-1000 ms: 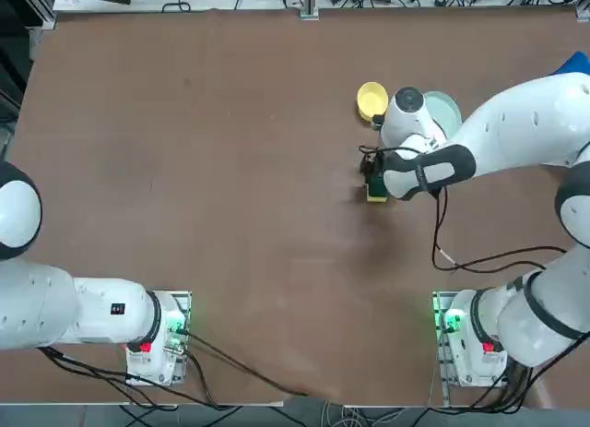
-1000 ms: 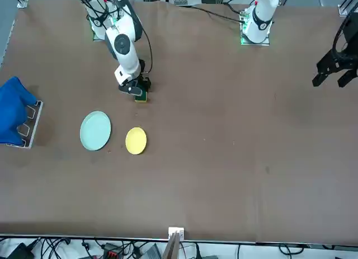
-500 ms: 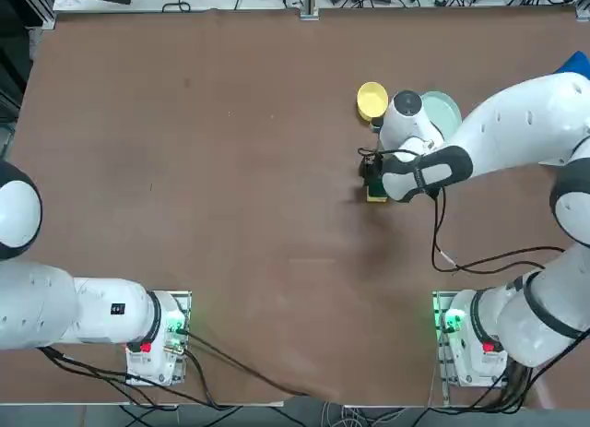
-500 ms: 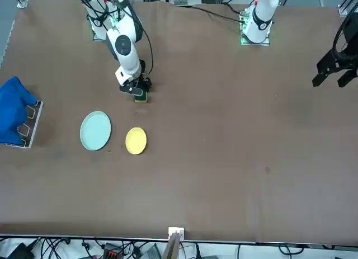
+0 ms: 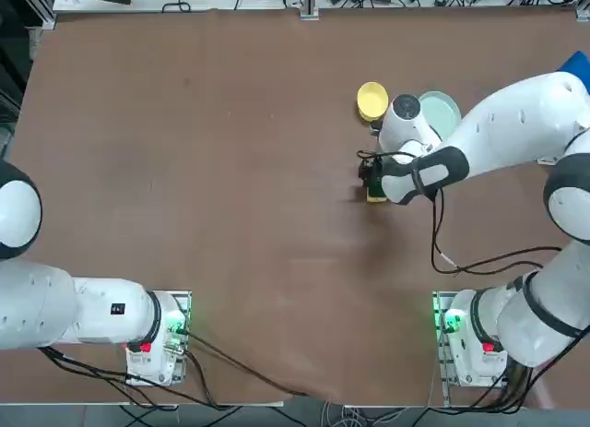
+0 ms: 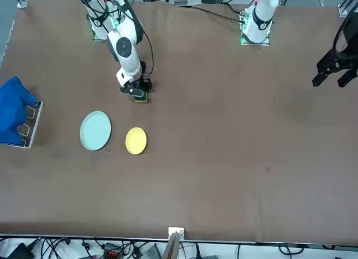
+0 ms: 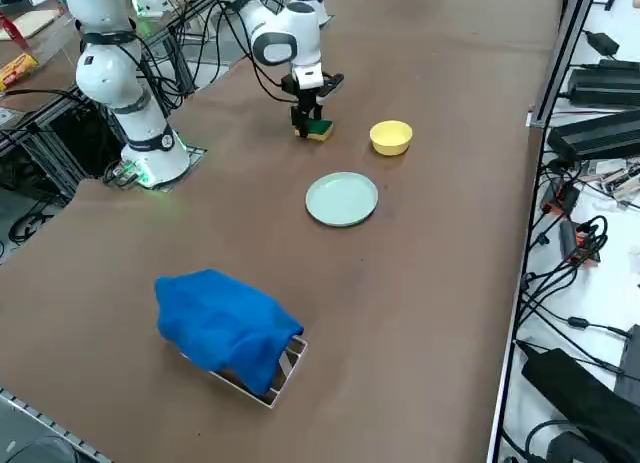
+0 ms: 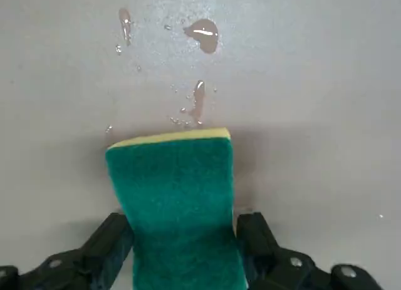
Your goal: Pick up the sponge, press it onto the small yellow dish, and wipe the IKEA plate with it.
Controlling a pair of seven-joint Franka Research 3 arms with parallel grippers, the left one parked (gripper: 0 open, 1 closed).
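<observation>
I need to wipe the IKEA plate (image 6: 95, 130) with the green and yellow sponge. My right gripper should grab the sponge by its long sides next.
The sponge (image 8: 175, 196), green top over yellow foam, lies flat on the brown table (image 5: 230, 169). My right gripper (image 8: 182, 224) is lowered over it and open, one black finger (image 8: 113, 237) on each long side. The overhead view shows the gripper (image 5: 372, 180) covering most of the sponge (image 5: 376, 195), with some green and a yellow edge showing. The small yellow dish (image 5: 371, 100) stands just beyond it. The pale green IKEA plate (image 5: 446, 107) sits beside the dish, partly hidden by my arm. The front view shows the dish (image 6: 136, 140) and plate (image 6: 95, 130) in full.
A blue cloth (image 7: 225, 323) is draped over a small rack near the table's right edge. Several water drops (image 8: 203, 33) lie on the table just past the sponge. My left gripper (image 6: 335, 63) shows at the far side in the front view.
My right arm has shifted slightly and settled a little lower over the sponge. The sponge, dish and plate have not moved.
</observation>
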